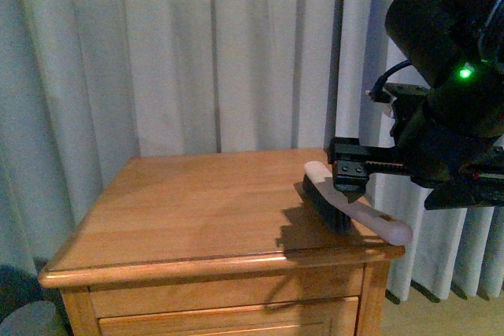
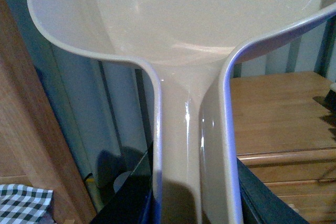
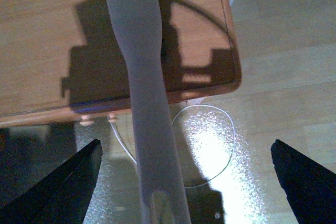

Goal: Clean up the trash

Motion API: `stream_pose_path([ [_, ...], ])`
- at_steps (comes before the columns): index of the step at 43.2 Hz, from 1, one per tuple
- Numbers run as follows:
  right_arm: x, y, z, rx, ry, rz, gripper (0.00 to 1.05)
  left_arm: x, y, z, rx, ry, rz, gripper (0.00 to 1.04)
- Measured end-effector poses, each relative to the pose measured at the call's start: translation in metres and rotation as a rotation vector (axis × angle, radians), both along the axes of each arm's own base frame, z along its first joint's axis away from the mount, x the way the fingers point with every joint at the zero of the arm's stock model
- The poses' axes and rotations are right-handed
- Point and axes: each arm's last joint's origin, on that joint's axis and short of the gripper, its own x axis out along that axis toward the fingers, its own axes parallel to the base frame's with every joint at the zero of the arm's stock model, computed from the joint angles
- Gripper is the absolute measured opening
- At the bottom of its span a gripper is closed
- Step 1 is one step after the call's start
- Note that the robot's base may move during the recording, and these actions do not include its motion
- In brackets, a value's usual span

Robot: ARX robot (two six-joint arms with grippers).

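The brush's dark bristles will stay free to sweep up trash, as my right gripper will next grab the brush by its pale handle (image 1: 382, 224).
The beige dustpan (image 2: 199, 14) fills the left wrist view; my left gripper (image 2: 194, 187) is shut on its handle, one black finger on each side. The left arm does not show in the front view. A brush (image 1: 324, 202) with black bristles and a pale handle lies at the right edge of the wooden nightstand (image 1: 197, 202), its handle sticking out past the front right corner. My right gripper (image 1: 350, 175) hovers just above the brush, open. In the right wrist view the brush handle (image 3: 152, 129) runs between the wide-apart fingers (image 3: 79, 182), untouched. The white tissue wad is out of view.
Pale curtains (image 1: 197, 53) hang behind the nightstand. Its drawer front (image 1: 228, 300) faces me. A white cable (image 3: 226, 145) loops on the shiny floor beside the nightstand. A checked cloth (image 2: 23, 203) shows low in the left wrist view beside a wooden panel.
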Motion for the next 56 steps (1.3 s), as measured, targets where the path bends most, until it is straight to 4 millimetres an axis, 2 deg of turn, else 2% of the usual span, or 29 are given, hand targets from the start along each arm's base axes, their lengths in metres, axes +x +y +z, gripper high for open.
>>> stream_pose_path([
  [10, 0.007, 0.013, -0.020, 0.019, 0.042, -0.005, 0.97, 0.000, 0.000, 0.000, 0.000, 0.000, 0.000, 0.26],
  [21, 0.012, 0.013, -0.029, 0.022, 0.042, -0.017, 0.96, 0.000, 0.000, 0.000, 0.000, 0.000, 0.000, 0.26],
  [29, 0.015, 0.011, -0.035, 0.021, 0.059, -0.026, 0.65, 0.000, 0.000, 0.000, 0.000, 0.000, 0.000, 0.26],
  [34, 0.015, 0.011, -0.036, 0.023, 0.062, -0.028, 0.52, 0.000, 0.000, 0.000, 0.000, 0.000, 0.000, 0.26],
  [42, 0.015, 0.011, -0.037, 0.032, 0.065, -0.022, 0.22, 0.000, 0.000, 0.000, 0.000, 0.000, 0.000, 0.26],
  [50, 0.018, 0.008, -0.033, 0.023, 0.021, -0.027, 0.20, 0.000, 0.000, 0.000, 0.000, 0.000, 0.000, 0.26],
  [56, 0.014, 0.005, -0.023, -0.020, -0.092, -0.027, 0.20, 0.000, 0.000, 0.000, 0.000, 0.000, 0.000, 0.26],
])
